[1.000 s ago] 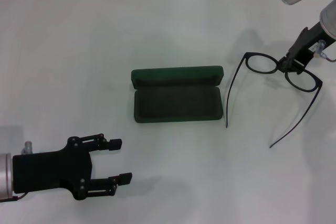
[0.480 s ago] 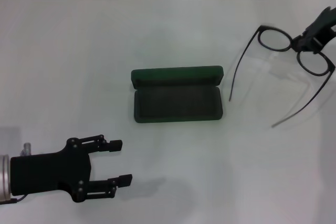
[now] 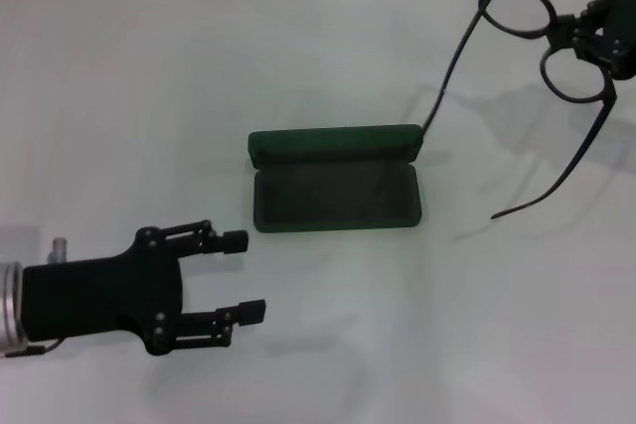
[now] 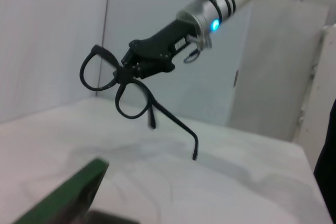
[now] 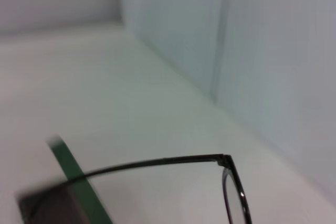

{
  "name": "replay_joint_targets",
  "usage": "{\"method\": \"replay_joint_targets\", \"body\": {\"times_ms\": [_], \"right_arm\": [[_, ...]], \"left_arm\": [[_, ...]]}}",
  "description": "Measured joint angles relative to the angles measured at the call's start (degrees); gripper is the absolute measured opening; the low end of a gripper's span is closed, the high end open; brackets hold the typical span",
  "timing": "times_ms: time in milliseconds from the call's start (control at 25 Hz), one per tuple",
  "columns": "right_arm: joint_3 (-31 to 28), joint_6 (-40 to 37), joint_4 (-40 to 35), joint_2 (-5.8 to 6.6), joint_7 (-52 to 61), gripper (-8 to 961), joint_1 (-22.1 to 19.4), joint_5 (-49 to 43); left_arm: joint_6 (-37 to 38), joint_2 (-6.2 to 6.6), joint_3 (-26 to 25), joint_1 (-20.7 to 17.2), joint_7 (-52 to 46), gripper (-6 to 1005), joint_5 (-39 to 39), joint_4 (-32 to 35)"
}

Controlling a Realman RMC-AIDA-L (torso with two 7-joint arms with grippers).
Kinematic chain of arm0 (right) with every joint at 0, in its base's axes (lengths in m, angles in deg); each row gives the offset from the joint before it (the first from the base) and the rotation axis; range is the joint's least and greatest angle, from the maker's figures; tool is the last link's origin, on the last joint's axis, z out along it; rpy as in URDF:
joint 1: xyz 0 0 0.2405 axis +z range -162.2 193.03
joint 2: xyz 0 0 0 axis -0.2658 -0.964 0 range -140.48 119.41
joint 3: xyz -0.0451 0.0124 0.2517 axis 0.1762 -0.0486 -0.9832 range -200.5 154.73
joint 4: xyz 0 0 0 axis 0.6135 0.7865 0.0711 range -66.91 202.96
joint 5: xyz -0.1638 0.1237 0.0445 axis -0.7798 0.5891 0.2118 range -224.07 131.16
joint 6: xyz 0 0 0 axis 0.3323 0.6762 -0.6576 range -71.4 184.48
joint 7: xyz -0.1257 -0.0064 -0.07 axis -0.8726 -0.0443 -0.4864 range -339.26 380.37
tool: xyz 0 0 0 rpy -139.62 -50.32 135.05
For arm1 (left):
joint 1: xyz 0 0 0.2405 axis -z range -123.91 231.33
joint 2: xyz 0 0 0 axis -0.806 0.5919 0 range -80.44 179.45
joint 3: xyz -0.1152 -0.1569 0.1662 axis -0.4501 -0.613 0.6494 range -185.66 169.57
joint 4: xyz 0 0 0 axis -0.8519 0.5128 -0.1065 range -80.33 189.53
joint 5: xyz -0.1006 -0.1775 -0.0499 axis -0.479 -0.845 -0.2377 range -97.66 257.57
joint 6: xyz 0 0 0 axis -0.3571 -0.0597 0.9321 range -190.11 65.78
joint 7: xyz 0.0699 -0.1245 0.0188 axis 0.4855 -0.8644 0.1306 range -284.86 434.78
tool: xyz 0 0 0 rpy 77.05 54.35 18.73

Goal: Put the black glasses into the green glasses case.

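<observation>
Wide tabletop still separates my left gripper's fingers from the glasses' nearer temple arm (image 3: pixel 576 163) (image 4: pixel 176 121), so I should move my left gripper about 5 cm across toward the glasses first, then close its empty fingers while they are still clear of that temple arm.
The black glasses (image 3: pixel 553 37) hang in the air at the far right, temple arms unfolded and pointing down toward the table. My right gripper (image 3: pixel 594 33) is shut on their bridge. The left wrist view shows that gripper (image 4: pixel 132 67) pinching the glasses (image 4: pixel 170 120) well above the table. The green glasses case (image 3: pixel 336 191) lies open at the table's middle, lid (image 3: pixel 333 143) toward the far side. It is empty. One temple tip hovers near the lid's right end. My left gripper (image 3: pixel 246 275) is open and empty, near the front left. The right wrist view shows a temple arm (image 5: pixel 157 162) over the case edge (image 5: pixel 73 174).
The white table (image 3: pixel 149 96) carries nothing but the case. A pale wall (image 4: pixel 52 35) stands behind the table's far edge.
My right gripper has lifted the glasses off the table, upward and toward the far side. My left gripper has shifted slightly toward the case.
</observation>
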Motion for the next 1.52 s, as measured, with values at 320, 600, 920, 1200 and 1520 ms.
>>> {"method": "replay_joint_targets", "body": {"times_ms": [320,600,920,1200,1520], "right_arm": [[-1.04,-7.32,10.55,0.24,-23.23,46,-1.8,12.97],[-0.32,-8.76,17.32,-0.7,-32.24,45,0.27,13.08],[-0.2,-8.9,19.99,-0.91,-33.85,45,2.22,15.55],[-0.25,-9.15,22.79,-0.82,-36.74,45,3.14,15.95],[-0.33,-9.27,23.29,-0.76,-36.96,46,3.09,18.64]], "left_arm": [[1.78,0.13,0.14,3.2,0.28,765,-0.34,-0.19],[2.29,-0.31,0.0,4.09,3.87,766,-2.83,-0.06],[3.26,0.64,1.4,7.4,4.41,607,-2.86,-2.89],[4.21,1.31,1.37,8.62,6.94,303,-3.08,-5.72],[4.42,1.32,1.49,8.81,7.06,45,-2.87,-5.89]]}}
